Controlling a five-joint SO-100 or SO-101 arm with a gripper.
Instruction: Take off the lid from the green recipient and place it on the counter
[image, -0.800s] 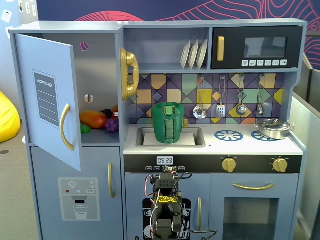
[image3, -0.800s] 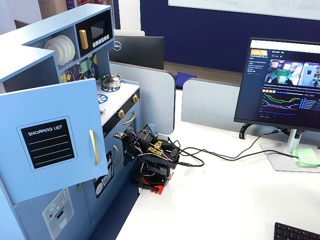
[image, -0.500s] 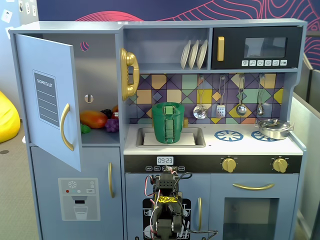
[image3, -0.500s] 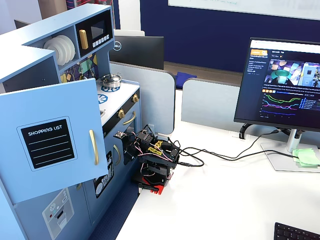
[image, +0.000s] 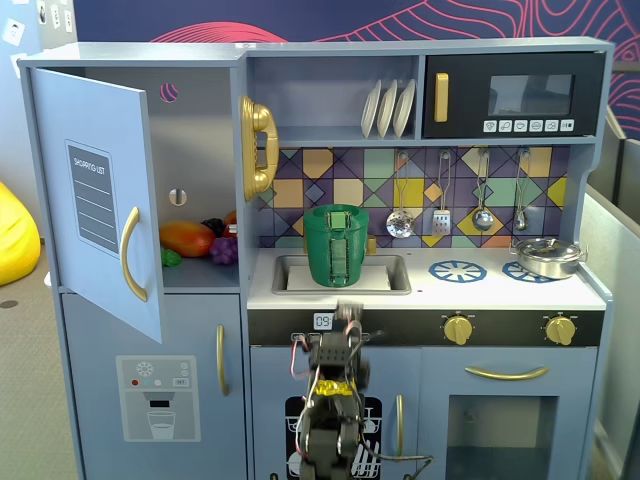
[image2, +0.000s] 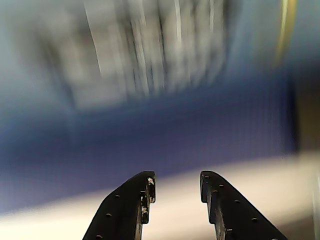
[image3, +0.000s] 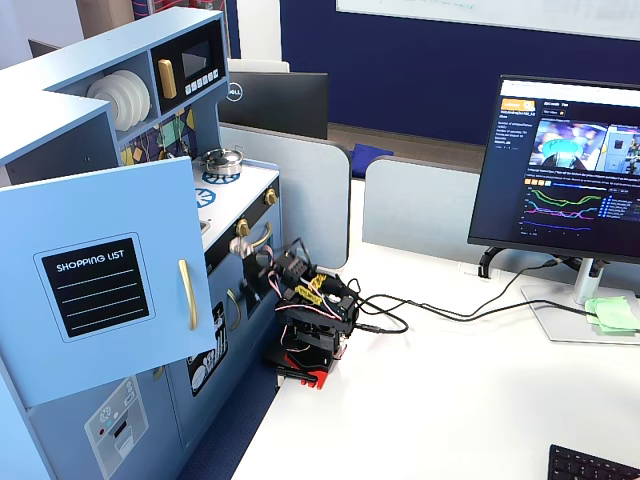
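I next need to grab the lid by its pale green block-shaped knob (image: 340, 221) with my gripper, so it can move from the green recipient to the counter.
The green recipient (image: 336, 250) stands in the grey sink of the white counter (image: 500, 290) in a fixed view. The green lid (image: 336, 212) sits on top of it, its strap handle facing the camera. My gripper (image: 350, 314) is motion-blurred, below the counter's front edge and in front of the sink, apart from the pot. In the wrist view the gripper (image2: 177, 182) is open and empty, and the background is blurred. In the other fixed view the gripper (image3: 248, 250) is raised near the kitchen's front; the open door hides pot and lid there.
A silver metal pan (image: 546, 257) sits on the right burner, also seen in the side fixed view (image3: 224, 158). The fridge door (image: 100, 200) stands open at the left. Utensils (image: 440, 210) hang behind the counter. A monitor (image3: 570, 170) and cables (image3: 420, 310) are on the desk.
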